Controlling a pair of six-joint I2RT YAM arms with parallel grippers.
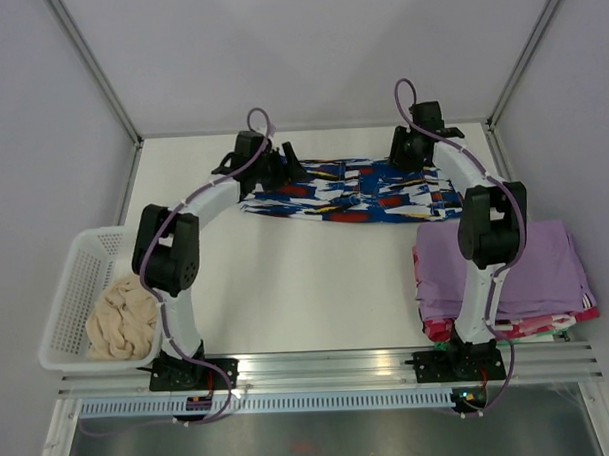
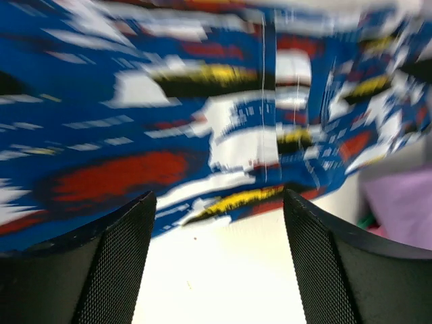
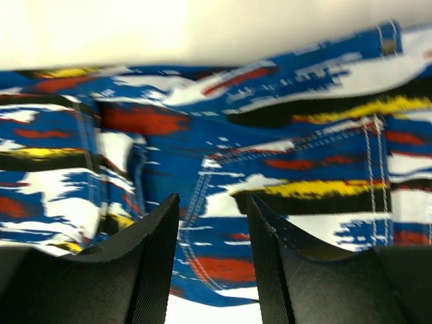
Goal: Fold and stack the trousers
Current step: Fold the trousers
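I will next grab the trousers' end away from the stitched pocket with my left gripper and bring it onto that pocket end, to fold the trousers (image 1: 353, 191) over.
The trousers (image 1: 353, 191), blue, white and black print with red and yellow flecks, lie folded into a long band across the far middle of the table. My left gripper (image 1: 285, 164) hangs at their left end, jaws wide apart with bare table between them and the printed cloth (image 2: 202, 121) just ahead. Over the band's right end, my right gripper (image 1: 407, 152) is open; the trousers (image 3: 270, 169) with a stitched pocket seam show through its gap, nothing pinched.
A stack of folded lilac garments (image 1: 531, 265) lies at the right edge beside the right arm. A white basket (image 1: 71, 286) at the left holds a cream fluffy bundle (image 1: 123, 319). Frame posts stand at the back corners.
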